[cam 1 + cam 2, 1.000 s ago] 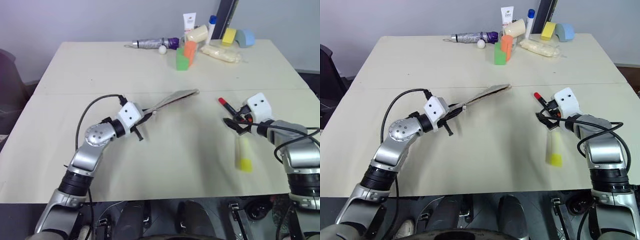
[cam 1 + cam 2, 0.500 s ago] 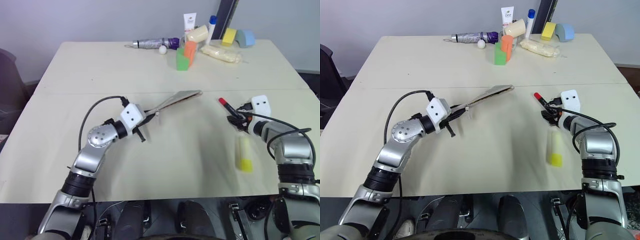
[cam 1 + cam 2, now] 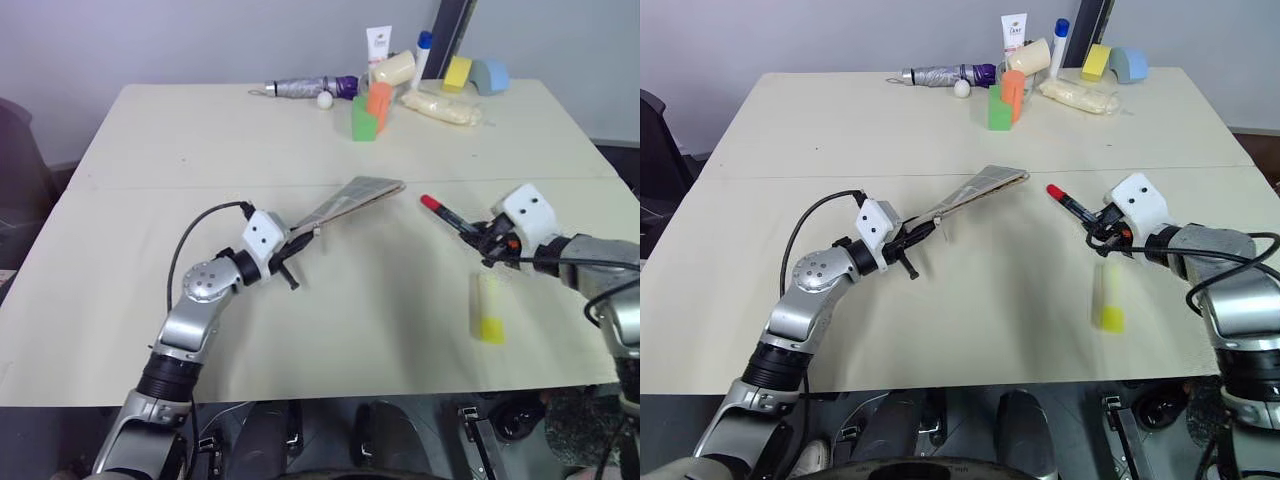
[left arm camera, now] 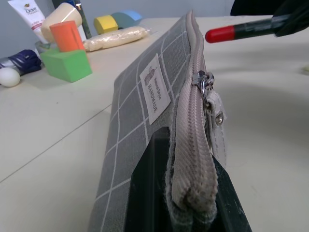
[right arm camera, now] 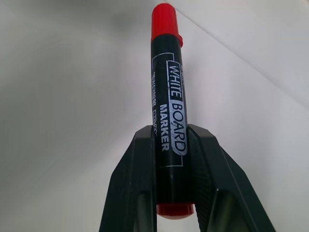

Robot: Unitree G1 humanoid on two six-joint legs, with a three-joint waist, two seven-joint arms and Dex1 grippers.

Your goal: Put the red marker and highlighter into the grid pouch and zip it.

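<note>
The red cap (image 3: pixel 430 202) of the marker hangs short of the grid pouch (image 3: pixel 356 196), so my right gripper needs to move the marker about 8 cm across, into the pouch, before letting it go.
The red marker (image 3: pixel 444 215), black barrel with red ends, is off the table with my right gripper (image 3: pixel 482 240) shut on its rear half. Its red cap points toward the grid pouch. In the right wrist view the marker (image 5: pixel 168 116) sits clamped between both fingers (image 5: pixel 135 193). The grid pouch (image 3: pixel 356 196) is held on edge above the table, my left gripper (image 3: pixel 291 243) shut on its near end. The left wrist view shows the pouch (image 4: pixel 140 96) with its zipper pull (image 4: pixel 208 87) and white label. On the table near my right arm lies the yellow highlighter (image 3: pixel 488 306).
Along the far edge stand a green block (image 3: pixel 364 120), an orange block (image 3: pixel 380 99), a folded umbrella (image 3: pixel 305 88), a white ball (image 3: pixel 325 98), a white tube (image 3: pixel 379 45), a yellow block (image 3: pixel 458 72), a blue foam piece (image 3: pixel 492 75) and a clear bag (image 3: pixel 440 106).
My right gripper has shut on the red marker and lifted it off the table, toward the pouch. The left gripper keeps its hold on the pouch, nearly still.
</note>
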